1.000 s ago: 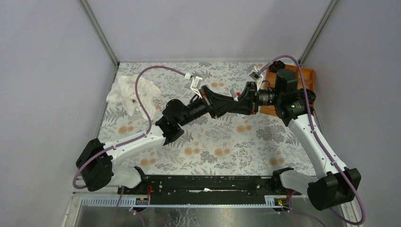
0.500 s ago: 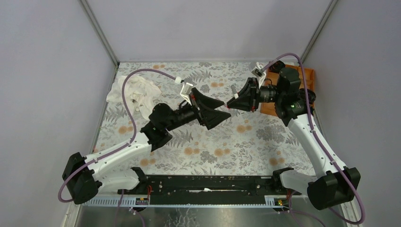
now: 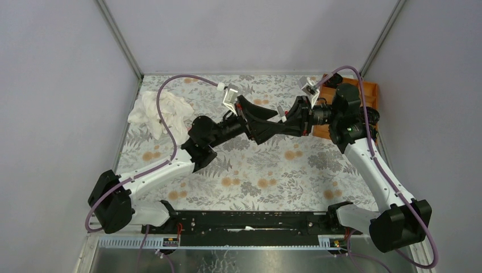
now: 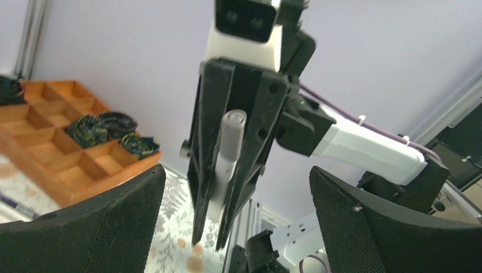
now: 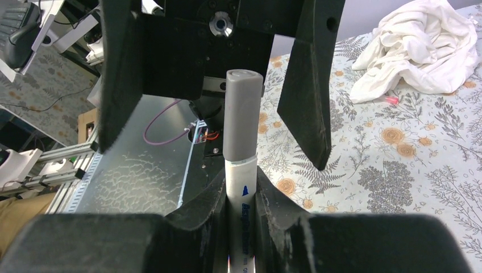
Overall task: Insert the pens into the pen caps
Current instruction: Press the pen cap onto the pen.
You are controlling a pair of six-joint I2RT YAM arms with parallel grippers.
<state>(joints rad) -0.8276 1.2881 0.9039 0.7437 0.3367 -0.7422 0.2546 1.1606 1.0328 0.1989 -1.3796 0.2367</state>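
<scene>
The left gripper should grab the dark grey pen cap (image 3: 281,111) (image 4: 232,135) by its sides, and the white body of the pen is left to the right gripper for inserting.
My right gripper (image 5: 241,187) is shut on a white-barrelled pen (image 5: 241,196) with blue print. A dark grey pen cap (image 5: 242,116) sits on the pen's upper end. The left gripper (image 3: 277,121) is open, its black fingers (image 5: 122,74) standing wide on either side of the capped end without touching it. From the left wrist view the same pen (image 4: 227,159) runs between the right gripper's (image 4: 209,245) fingers, while the left gripper (image 4: 239,227) holds nothing. Both grippers meet above the middle of the table, the right gripper (image 3: 286,120) coming from the right.
A white cloth (image 3: 162,111) lies at the back left, with a small pinkish-red piece (image 5: 391,100) beside it. A wooden compartment tray (image 3: 370,91) at the back right holds dark coiled items (image 4: 108,125). A dark thin pen (image 4: 12,203) lies before the tray.
The left gripper opened and let go at the pen's end, backed off to the left, then came back with its fingers wide around the capped end. The right gripper kept its hold.
</scene>
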